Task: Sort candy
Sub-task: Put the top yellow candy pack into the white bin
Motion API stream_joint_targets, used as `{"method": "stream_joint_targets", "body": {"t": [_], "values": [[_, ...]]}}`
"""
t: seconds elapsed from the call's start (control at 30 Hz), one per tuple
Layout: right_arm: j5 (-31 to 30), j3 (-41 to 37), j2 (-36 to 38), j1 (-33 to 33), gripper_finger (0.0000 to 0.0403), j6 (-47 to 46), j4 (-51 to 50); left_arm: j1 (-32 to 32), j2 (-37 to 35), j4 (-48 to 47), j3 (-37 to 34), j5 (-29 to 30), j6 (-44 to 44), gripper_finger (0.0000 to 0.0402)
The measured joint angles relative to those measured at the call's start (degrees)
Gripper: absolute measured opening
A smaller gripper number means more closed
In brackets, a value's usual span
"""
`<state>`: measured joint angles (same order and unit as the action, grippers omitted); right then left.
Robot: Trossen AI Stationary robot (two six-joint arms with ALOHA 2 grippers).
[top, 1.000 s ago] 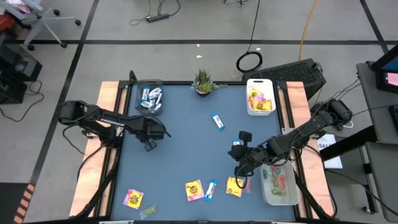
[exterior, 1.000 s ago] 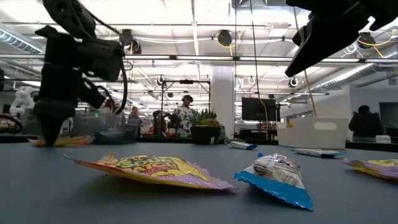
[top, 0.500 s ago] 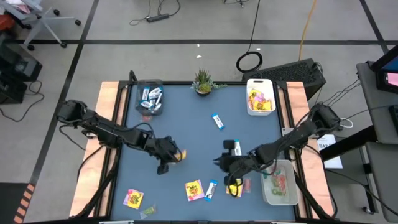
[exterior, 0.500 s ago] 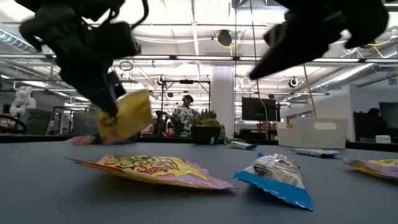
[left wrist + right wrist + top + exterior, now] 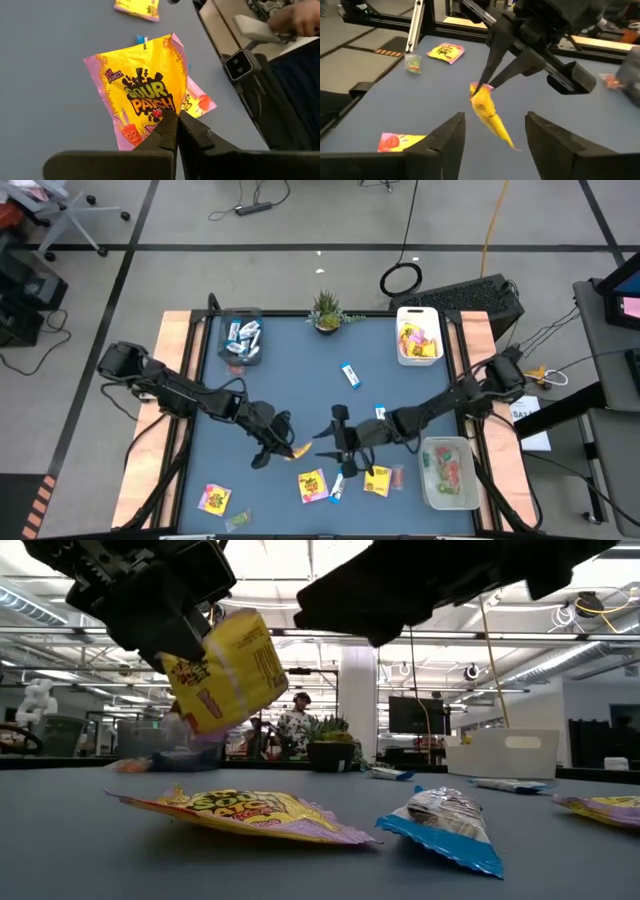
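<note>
I will next grab the yellow candy packet by its yellow middle (image 5: 299, 451) with my right gripper. Then I can sort it into the white bin (image 5: 419, 337).
A yellow candy packet with pink print (image 5: 145, 90) hangs above the table's middle, and my left gripper (image 5: 280, 443) is shut on it. My right gripper (image 5: 495, 135) stands open just to the packet's right, at about its height. Its fingers face the packet (image 5: 487, 112) and touch nothing. More candy lies flat near the front edge: yellow packets (image 5: 312, 485) (image 5: 376, 480) (image 5: 214, 499), a blue bar (image 5: 338, 486) and small pieces (image 5: 238, 520). Two more blue bars (image 5: 349, 375) (image 5: 381, 412) lie mid-table. My left gripper pinches the packet's pink sealed edge (image 5: 161, 119) between its two fingertips (image 5: 492, 75). The fingers slant down from the table's left. The packet hangs tilted below them (image 5: 225, 670), lifted clear of the table.
A clear bin with blue bars (image 5: 240, 338) stands at the far left, a white bin with yellow packets (image 5: 418, 338) at the far right. A clear bin with red and green pieces (image 5: 450, 472) is at the near right. A small potted plant (image 5: 326, 312) stands at the far edge.
My left gripper has lifted the yellow packet off the table and carried it toward the right and near edges, to the table's middle. My right gripper has swung from the near-right bin toward the table's left, up to the packet, and has opened.
</note>
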<state>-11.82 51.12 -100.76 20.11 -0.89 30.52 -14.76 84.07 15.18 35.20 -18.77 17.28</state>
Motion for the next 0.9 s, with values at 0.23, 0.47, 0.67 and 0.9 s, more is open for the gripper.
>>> {"method": "stream_joint_targets", "body": {"t": [0.23, 0.47, 0.67, 0.9], "values": [[6.07, 0.02, -1.79, -2.13, 0.0206, -0.62, 2.88, 0.15, 1.09, 3.46, 0.02, -0.66, -1.17, 0.001], [9.77, 0.04, -5.02, -3.41, 0.0177, -1.74, 7.87, 0.68, 1.2, 5.09, 0.07, -0.41, -1.17, 0.001], [12.28, 2.73, -6.72, -3.57, 0.0115, -2.55, 6.59, 1.34, 1.2, 7.02, 0.06, -0.26, -1.16, 0.001], [11.58, 4.67, -6.16, -3.57, 0.0018, -1.37, 2.64, 1.27, 1.2, 7.7, 0.04, 0.49, -1.16, 0.0014]]}}
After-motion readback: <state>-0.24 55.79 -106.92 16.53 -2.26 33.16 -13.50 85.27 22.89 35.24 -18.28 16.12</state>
